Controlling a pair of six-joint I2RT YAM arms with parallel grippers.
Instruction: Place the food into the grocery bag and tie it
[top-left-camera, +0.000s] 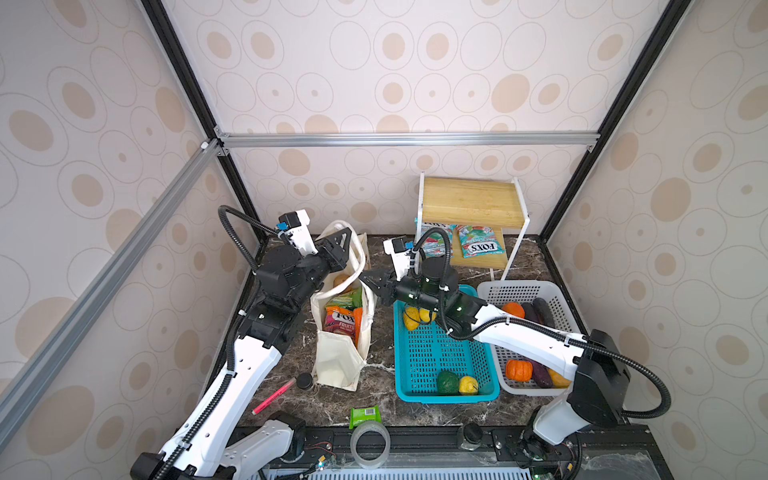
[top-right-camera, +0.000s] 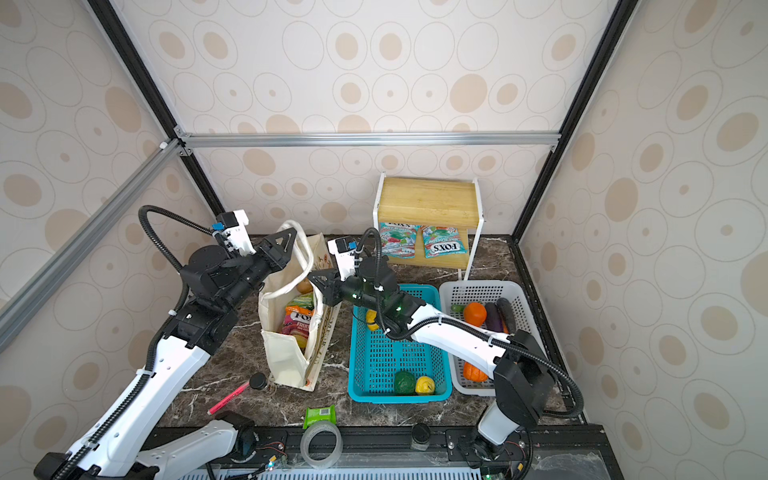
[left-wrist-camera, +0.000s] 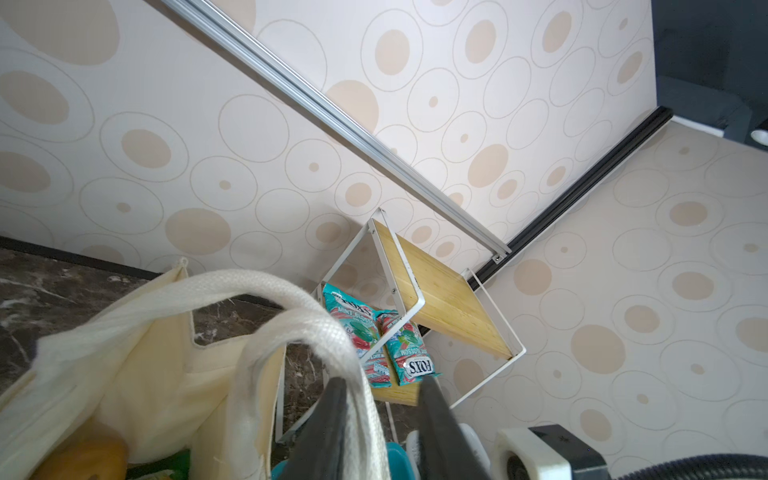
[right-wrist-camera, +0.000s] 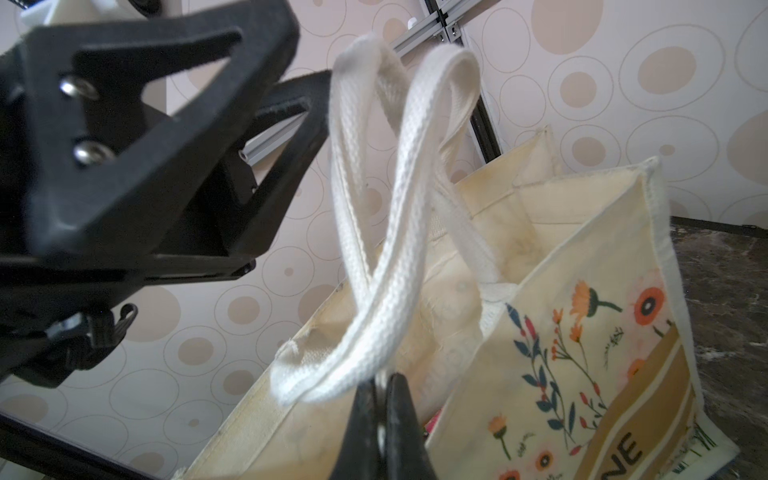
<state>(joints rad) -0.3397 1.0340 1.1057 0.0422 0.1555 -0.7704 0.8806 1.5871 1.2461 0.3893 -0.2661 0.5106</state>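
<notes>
My left gripper should grab the raised loop of white rope handle (top-left-camera: 358, 244). Then my right gripper can let go of the rope and move away from the grocery bag (top-left-camera: 336, 357).
The cream grocery bag (top-left-camera: 336, 357) (top-right-camera: 286, 357) stands open on the marble table. Inside it lie food items: orange and green snack packets (top-left-camera: 343, 320) (top-right-camera: 299, 318), a carrot (top-left-camera: 358, 320) and a brown potato (top-left-camera: 341, 280). My right gripper (right-wrist-camera: 380, 380) (top-left-camera: 363, 276) is shut on one white rope handle (right-wrist-camera: 399, 208) at the bag's right rim. My left gripper (left-wrist-camera: 382, 382) (top-left-camera: 348, 233) is raised over the bag's far end. Its jaws stand apart, with the other handle (left-wrist-camera: 316, 328) lying along one finger and a gap to the other finger.
A blue basket (top-left-camera: 415, 395) right of the bag holds lemons (top-left-camera: 415, 318) and a green fruit (top-left-camera: 446, 382). A white basket (top-left-camera: 519, 286) of vegetables stands to the right of it. A wooden shelf (top-left-camera: 471, 201) holds mint packets (top-left-camera: 480, 241). A green packet (top-left-camera: 365, 415), tape roll (top-left-camera: 370, 446), pink pen (top-left-camera: 274, 395) and jar (top-left-camera: 305, 380) lie near the front.
</notes>
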